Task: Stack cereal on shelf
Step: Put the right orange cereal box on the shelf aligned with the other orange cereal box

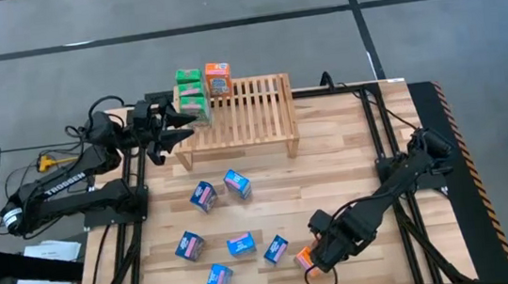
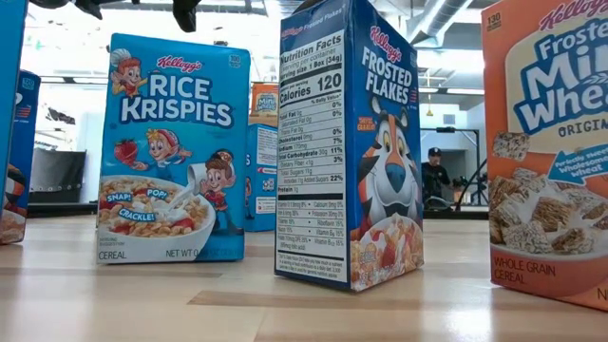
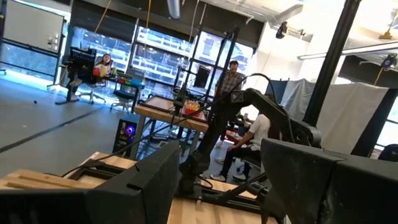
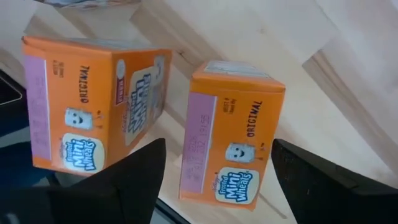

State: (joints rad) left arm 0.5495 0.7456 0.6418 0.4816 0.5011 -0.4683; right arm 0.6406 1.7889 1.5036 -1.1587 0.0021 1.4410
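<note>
My right gripper's fingers reach down along both sides of the orange box and the second box [image 4: 93,109] is outside them, so I should close them now.
The light-wood shelf [image 1: 249,112] stands at the table's far middle. On its left end sit three green cereal boxes [image 1: 190,92] and an orange one [image 1: 218,78]. Several blue cereal boxes [image 1: 205,196] stand loose on the table in front of it. My left gripper [image 1: 170,137] hangs open and empty by the shelf's left end. My right gripper [image 1: 321,253] points down near the near edge, open. Its fingers [image 4: 140,171] stand on either side of an upright orange box [image 4: 231,134] without touching it. A second orange box [image 4: 93,102] stands beside that one.
The low view shows a Rice Krispies box [image 2: 173,147], a Frosted Flakes box [image 2: 350,142] and an orange Mini-Wheats box [image 2: 551,152] upright on the wood. Black frame rails [image 1: 381,138] run along both table sides. People sit and stand in the room beyond [image 3: 233,78].
</note>
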